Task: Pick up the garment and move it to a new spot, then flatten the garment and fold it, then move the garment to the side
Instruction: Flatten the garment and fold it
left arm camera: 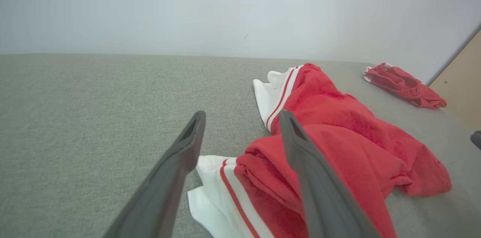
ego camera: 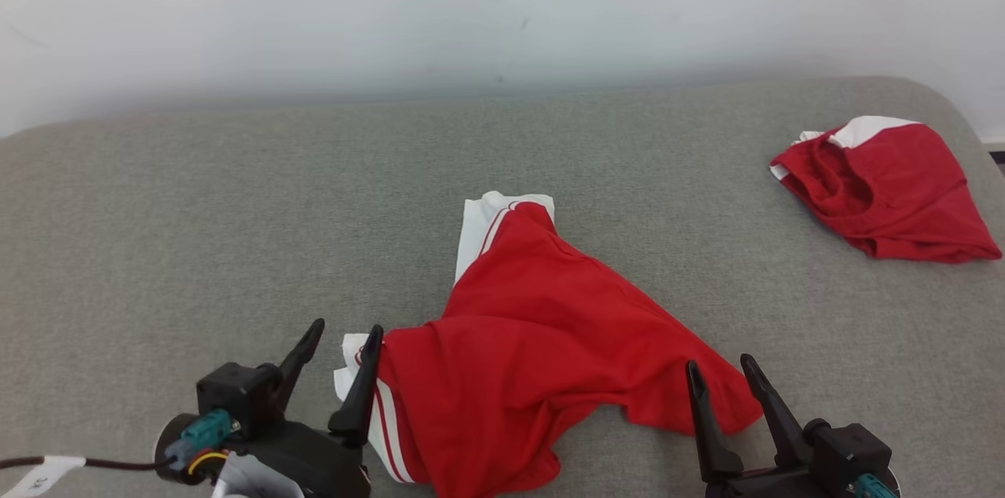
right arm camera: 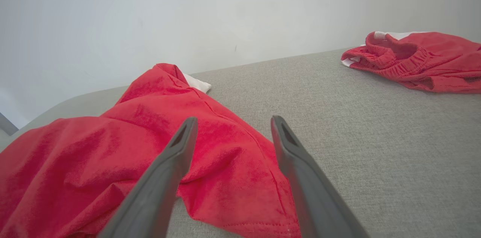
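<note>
The red cloth (ego camera: 528, 375) lies in a heap of slack folds. My left gripper will next grip the garment by its white-and-red edge (ego camera: 386, 427), which sticks out from the heap.
A red garment (ego camera: 542, 341) with white, red-striped trim lies crumpled on the grey surface near the front middle. My left gripper (ego camera: 345, 335) stands open at the garment's left white corner (left arm camera: 210, 193), its right finger above the cloth edge and nothing between the jaws. My right gripper (ego camera: 718, 366) is open at the garment's right hem (right arm camera: 240, 196), fingers above the fabric. The garment (left arm camera: 338, 148) rises in folds toward a white-trimmed end at the back.
A second red garment (ego camera: 887, 188) with a white edge lies bunched at the far right of the grey surface (ego camera: 196, 247). A pale wall (ego camera: 471, 3) runs behind it. A tan panel (left arm camera: 462, 80) shows at the right in the left wrist view.
</note>
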Robot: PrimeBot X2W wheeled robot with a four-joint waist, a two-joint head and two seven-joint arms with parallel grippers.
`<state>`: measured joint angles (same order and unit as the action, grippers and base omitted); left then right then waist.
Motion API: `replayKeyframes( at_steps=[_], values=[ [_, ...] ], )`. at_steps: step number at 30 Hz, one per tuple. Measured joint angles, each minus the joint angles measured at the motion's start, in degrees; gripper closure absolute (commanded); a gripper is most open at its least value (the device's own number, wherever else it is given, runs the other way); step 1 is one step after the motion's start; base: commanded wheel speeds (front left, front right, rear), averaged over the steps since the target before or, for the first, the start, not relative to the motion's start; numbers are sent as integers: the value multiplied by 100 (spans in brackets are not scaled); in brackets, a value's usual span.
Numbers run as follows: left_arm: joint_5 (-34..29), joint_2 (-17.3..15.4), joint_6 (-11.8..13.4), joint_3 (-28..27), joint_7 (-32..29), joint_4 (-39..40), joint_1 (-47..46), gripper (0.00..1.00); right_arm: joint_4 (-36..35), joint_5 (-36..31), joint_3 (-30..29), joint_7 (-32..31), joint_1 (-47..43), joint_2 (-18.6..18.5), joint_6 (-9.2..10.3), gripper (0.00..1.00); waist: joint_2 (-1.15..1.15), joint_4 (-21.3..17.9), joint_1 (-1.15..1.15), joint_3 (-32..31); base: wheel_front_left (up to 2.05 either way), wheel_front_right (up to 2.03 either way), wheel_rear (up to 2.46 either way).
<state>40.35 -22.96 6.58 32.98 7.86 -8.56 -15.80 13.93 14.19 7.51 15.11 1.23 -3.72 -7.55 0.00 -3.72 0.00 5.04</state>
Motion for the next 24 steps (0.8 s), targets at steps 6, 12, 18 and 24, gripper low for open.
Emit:
replayKeyframes(
  at_steps=[6,12,18,24],
  values=[
    [138,-16,-87,-81,-74,-634,-253,0,83,1,-22,0,82,8,0,0,0,-187,0,72,0,0,0],
    [267,109,-157,24,-520,-1447,-476,0,163,0,-44,0,113,0,0,0,0,-332,1,180,0,0,0],
    [478,283,-204,142,-1018,-1909,-653,0,181,0,-79,-1,118,-3,0,0,0,-372,0,221,0,0,0],
    [617,357,-313,191,-1294,-2038,-672,100,182,-7,-79,0,124,2,0,0,0,-344,0,199,0,0,0]
  ],
)
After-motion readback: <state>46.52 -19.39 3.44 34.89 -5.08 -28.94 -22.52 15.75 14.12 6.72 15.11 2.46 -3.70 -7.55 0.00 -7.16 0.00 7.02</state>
